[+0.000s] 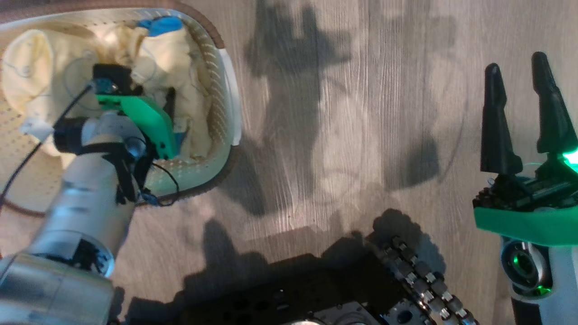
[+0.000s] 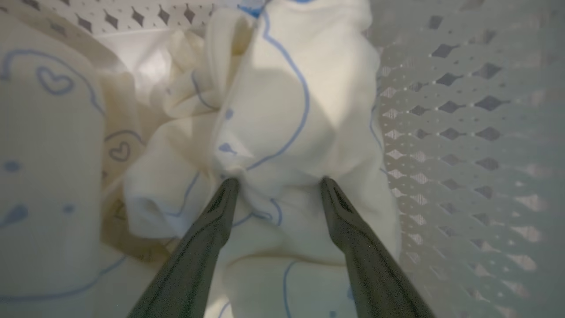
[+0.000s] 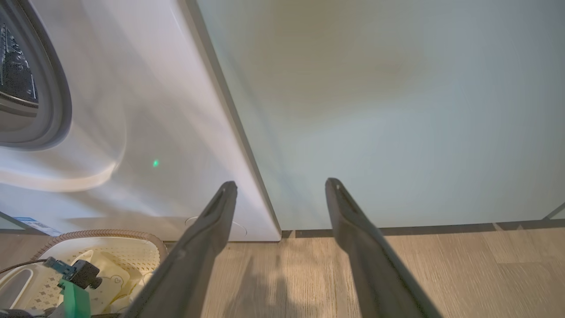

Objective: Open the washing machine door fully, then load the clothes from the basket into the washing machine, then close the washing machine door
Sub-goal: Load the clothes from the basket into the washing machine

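Observation:
The pale-yellow garment bulges between my left gripper's fingers at its bunched fold (image 2: 279, 204), while the rest of the cloth (image 2: 312, 100) lies slack. My left gripper should pick up the garment by that fold next.
The cream perforated basket (image 1: 212, 72) sits on the floor at the upper left of the head view, holding pale-yellow clothes (image 1: 162, 54) and a small blue piece (image 1: 160, 25). My left arm reaches down into it. In the left wrist view my left gripper (image 2: 279, 181) is open, both fingertips pressed into a pale-yellow garment (image 2: 282, 110) with blue line prints, a fold of cloth bulging between them. My right gripper (image 1: 515, 62) stands open and empty over bare floor at the right. The washing machine (image 3: 132, 110) shows its grey gasket (image 3: 57, 97) and steel drum (image 3: 15, 66). The door is out of view.
A pale green cabinet panel (image 3: 375, 110) stands beside the washer. The basket's brown rim (image 3: 101, 233) lies close to the washer's front, near the round flap (image 3: 240, 227) and blue sticker (image 3: 33, 223). My dark base (image 1: 316, 293) and cable chain (image 1: 420, 280) border the wood floor (image 1: 338, 135).

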Tool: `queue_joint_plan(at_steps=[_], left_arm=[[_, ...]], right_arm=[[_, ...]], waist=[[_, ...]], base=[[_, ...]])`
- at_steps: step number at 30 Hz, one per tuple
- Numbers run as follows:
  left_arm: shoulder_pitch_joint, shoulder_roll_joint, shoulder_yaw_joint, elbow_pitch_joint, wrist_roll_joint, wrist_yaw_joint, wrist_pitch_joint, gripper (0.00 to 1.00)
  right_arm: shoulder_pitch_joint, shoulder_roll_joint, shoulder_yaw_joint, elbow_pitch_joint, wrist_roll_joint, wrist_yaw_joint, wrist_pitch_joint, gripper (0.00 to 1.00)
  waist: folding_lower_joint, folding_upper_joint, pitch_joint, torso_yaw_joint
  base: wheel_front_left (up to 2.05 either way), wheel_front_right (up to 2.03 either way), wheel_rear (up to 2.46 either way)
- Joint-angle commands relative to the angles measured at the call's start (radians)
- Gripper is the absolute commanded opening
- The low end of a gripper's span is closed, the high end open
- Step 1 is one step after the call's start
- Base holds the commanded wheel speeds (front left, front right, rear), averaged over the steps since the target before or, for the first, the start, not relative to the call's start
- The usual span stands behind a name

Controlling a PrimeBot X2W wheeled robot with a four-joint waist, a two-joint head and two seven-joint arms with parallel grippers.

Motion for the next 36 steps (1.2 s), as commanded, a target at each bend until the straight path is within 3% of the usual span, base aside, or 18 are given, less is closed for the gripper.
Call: queue_joint_plan(at_steps=[1, 5, 6, 7, 8, 9, 21, 36], left_arm=[[0.011, 0.037, 0.006, 0.001, -0.007, -0.001, 0.004, 1.00], [-0.004, 0.053, 0.005, 0.009, -0.014, 0.000, 0.023, 1.00], [-0.007, 0.054, 0.005, 0.010, -0.015, 0.000, 0.026, 0.88], [-0.010, 0.056, 0.004, 0.012, -0.016, 0.001, 0.029, 0.60], [-0.013, 0.058, 0.003, 0.013, -0.017, 0.001, 0.034, 0.39], [-0.015, 0.058, 0.003, 0.015, -0.020, 0.001, 0.042, 0.00], [-0.010, 0.029, -0.010, 0.022, -0.035, 0.004, 0.048, 0.00], [0.049, -0.053, -0.085, 0.002, 0.000, 0.005, -0.092, 0.00]], right_arm=[[0.019, -0.011, 0.017, -0.033, 0.011, -0.003, -0.006, 1.00], [0.019, -0.011, 0.027, -0.031, 0.022, -0.003, -0.006, 1.00], [0.019, -0.011, 0.030, -0.030, 0.025, -0.003, -0.006, 1.00], [0.019, -0.011, 0.032, -0.028, 0.026, -0.003, -0.006, 1.00], [0.019, -0.011, 0.035, -0.026, 0.028, -0.003, -0.006, 1.00], [0.018, -0.011, 0.037, -0.025, 0.029, -0.003, -0.006, 1.00], [0.014, -0.011, 0.021, -0.014, 0.020, -0.003, -0.006, 1.00], [0.053, -0.011, -0.038, 0.001, -0.057, -0.003, -0.006, 1.00]], waist=[[0.0001, 0.0000, 0.020, -0.017], [0.0001, 0.0000, 0.043, -0.037], [0.0001, 0.0000, 0.045, -0.040], [0.0001, 0.0000, 0.047, -0.043], [0.0001, 0.0000, 0.048, -0.046], [0.0001, 0.0000, 0.050, -0.048], [0.0001, 0.0000, 0.022, -0.026], [0.0001, 0.0000, -0.150, 0.096]], base=[[0.00, 0.00, 0.00], [0.00, 0.00, 0.00], [0.00, 0.00, 0.00], [0.00, 0.00, 0.00], [0.00, 0.00, 0.00], [0.00, 0.00, 0.00], [0.00, 0.00, 0.00], [0.00, 0.00, 0.00]])
